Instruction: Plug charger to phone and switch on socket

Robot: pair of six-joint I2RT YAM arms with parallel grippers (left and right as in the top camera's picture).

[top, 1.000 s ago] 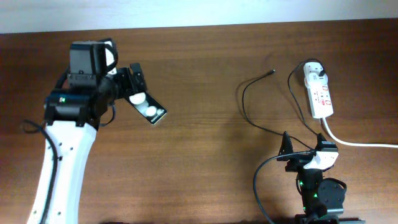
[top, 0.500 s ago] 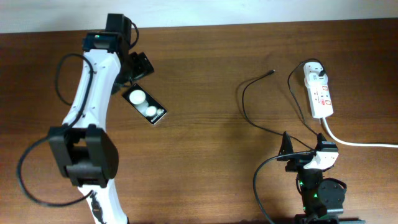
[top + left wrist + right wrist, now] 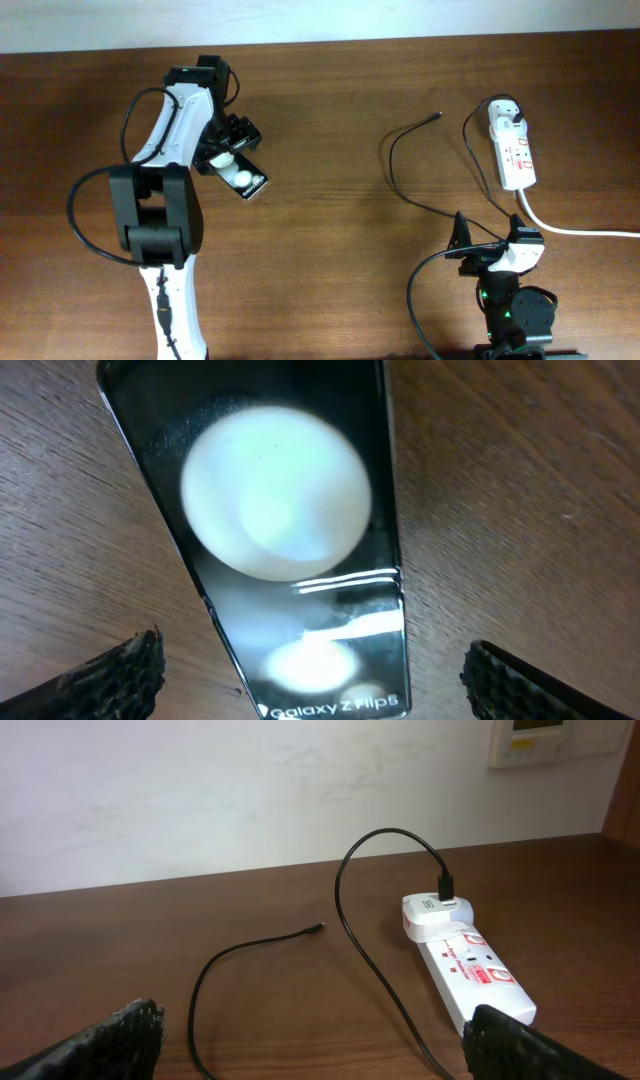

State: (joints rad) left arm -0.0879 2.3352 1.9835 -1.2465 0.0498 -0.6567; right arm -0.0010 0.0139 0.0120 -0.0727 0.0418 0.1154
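My left gripper must lower first or miss the phone.
The phone (image 3: 245,178) lies flat on the table at the left, a glossy black rectangle with two white discs shown on its screen. In the left wrist view the phone (image 3: 290,540) fills the middle, its "Galaxy" lettering at the near end. My left gripper (image 3: 230,150) is open above the phone's far end, one finger on each side with a gap to it, and it also shows in the left wrist view (image 3: 315,680). The charger cable (image 3: 392,165) loops from the white adapter (image 3: 505,118), with its plug tip (image 3: 438,115) lying free. The socket strip (image 3: 517,160) lies at the right. My right gripper (image 3: 490,250) is open and empty.
The thick white cord (image 3: 570,230) runs from the strip to the right edge. In the right wrist view the cable (image 3: 345,910), its tip (image 3: 316,928) and the strip (image 3: 475,975) lie ahead of my open right gripper (image 3: 320,1050). A wall stands behind the table.
My left arm has swung round from the left. Its gripper came down over the phone's far end. The phone and right arm have not moved.
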